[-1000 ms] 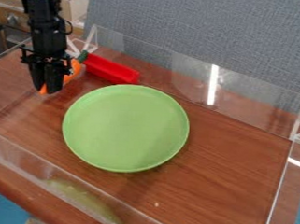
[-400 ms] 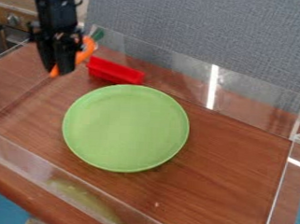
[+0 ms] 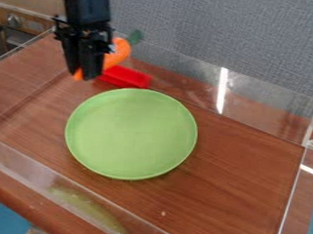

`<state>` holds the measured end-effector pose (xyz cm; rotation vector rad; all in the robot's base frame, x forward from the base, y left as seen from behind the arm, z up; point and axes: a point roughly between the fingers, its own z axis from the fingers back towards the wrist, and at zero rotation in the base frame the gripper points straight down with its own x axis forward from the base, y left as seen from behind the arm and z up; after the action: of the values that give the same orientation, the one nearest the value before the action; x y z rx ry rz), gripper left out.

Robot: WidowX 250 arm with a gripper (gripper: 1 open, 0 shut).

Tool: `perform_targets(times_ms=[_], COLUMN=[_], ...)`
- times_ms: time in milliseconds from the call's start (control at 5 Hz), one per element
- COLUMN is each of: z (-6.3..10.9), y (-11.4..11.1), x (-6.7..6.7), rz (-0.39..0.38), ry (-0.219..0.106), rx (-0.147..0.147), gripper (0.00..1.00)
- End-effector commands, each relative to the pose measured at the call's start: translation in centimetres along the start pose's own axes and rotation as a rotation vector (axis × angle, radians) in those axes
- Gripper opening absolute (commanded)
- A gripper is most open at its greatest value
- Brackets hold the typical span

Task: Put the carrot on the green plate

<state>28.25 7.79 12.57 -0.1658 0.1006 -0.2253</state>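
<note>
The carrot (image 3: 117, 52) is hanging behind and above the green plate's far rim (image 3: 126, 90). I need to move the carrot toward the plate before I let it go.
The carrot (image 3: 117, 52) is orange with a dark green stem tip pointing up and right, and it hangs in the air above the table. My gripper (image 3: 83, 71) points down and is shut on the carrot, which sticks out to the right of the black fingers (image 3: 76, 59). The green plate (image 3: 132, 137) lies flat on the wooden table in the middle of the view, with nothing on it. Gripper and carrot are above and behind the plate's far left rim, apart from it.
A flat red block (image 3: 123, 77) lies on the table just behind the plate, below the carrot. Clear acrylic walls (image 3: 232, 88) fence the wooden table. A grey panel (image 3: 229, 29) stands at the back.
The gripper has lifted the carrot off the table at the far left and carried it up and to the right, toward the plate. The plate has not moved, but the red block has shifted slightly to the right.
</note>
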Motion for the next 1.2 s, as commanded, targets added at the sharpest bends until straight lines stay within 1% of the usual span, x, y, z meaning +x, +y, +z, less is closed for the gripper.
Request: perform_targets(times_ms=[0, 200, 400, 600, 800, 1000], z=[-0.1, -2.5, -5.0, -7.1, -8.9, -9.4], y=[-2.9, -4.1, -4.8, -4.4, -3.9, -3.6], x=[0.0, 0.0, -0.2, -0.5, -0.7, -1.6], rz=[-0.064, -0.054, -0.001, 0.059, 0.113, 0.111], ry=[-0.010, 0.025, 0.042, 0.056, 0.065, 0.067], rx=[0.015, -0.028, -0.062, -0.093, -0.106, -0.094], gripper=[0.00, 0.00, 0.00, 0.00, 0.00, 1.00])
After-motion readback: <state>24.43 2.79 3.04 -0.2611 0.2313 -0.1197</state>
